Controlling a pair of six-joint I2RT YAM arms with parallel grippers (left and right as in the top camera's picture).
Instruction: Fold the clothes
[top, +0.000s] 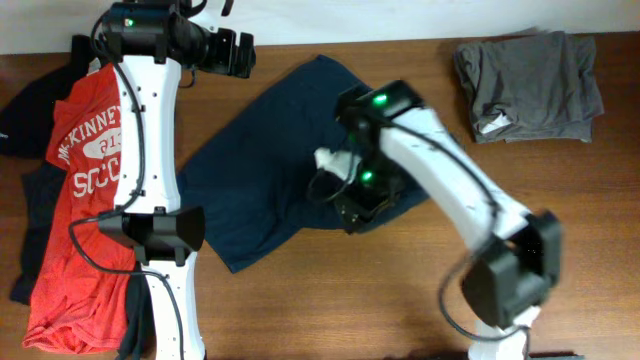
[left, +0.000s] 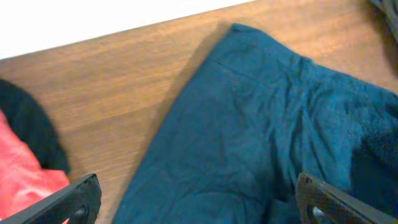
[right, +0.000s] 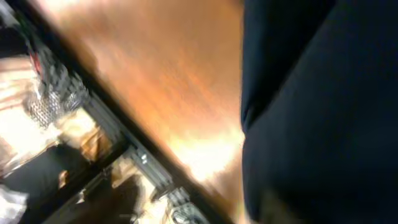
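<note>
My left gripper next needs to grab the dark navy garment (top: 260, 170) by the bunched cloth near its middle, to spread it open for folding.
The dark navy garment (top: 260, 170) lies spread on the middle of the wooden table (top: 330, 300). My right gripper (top: 358, 205) is raised above its right part, opening; its fingers are hidden there. The blurred right wrist view shows navy cloth (right: 323, 112) beside bare wood. My left gripper (top: 240, 52) hovers above the garment's far left corner. In the left wrist view it (left: 202, 208) stands wide open, the navy garment (left: 249, 124) below and nothing between the fingers (left: 74, 200). At the left lie a red T-shirt (top: 90, 190) with white lettering and black pieces (top: 30, 110).
A folded grey garment (top: 530, 85) with a small white tag lies at the back right. The white wall edge runs along the table's far side (left: 124, 25). The red shirt (left: 18, 174) and black cloth (left: 31, 130) show at the left of the left wrist view.
</note>
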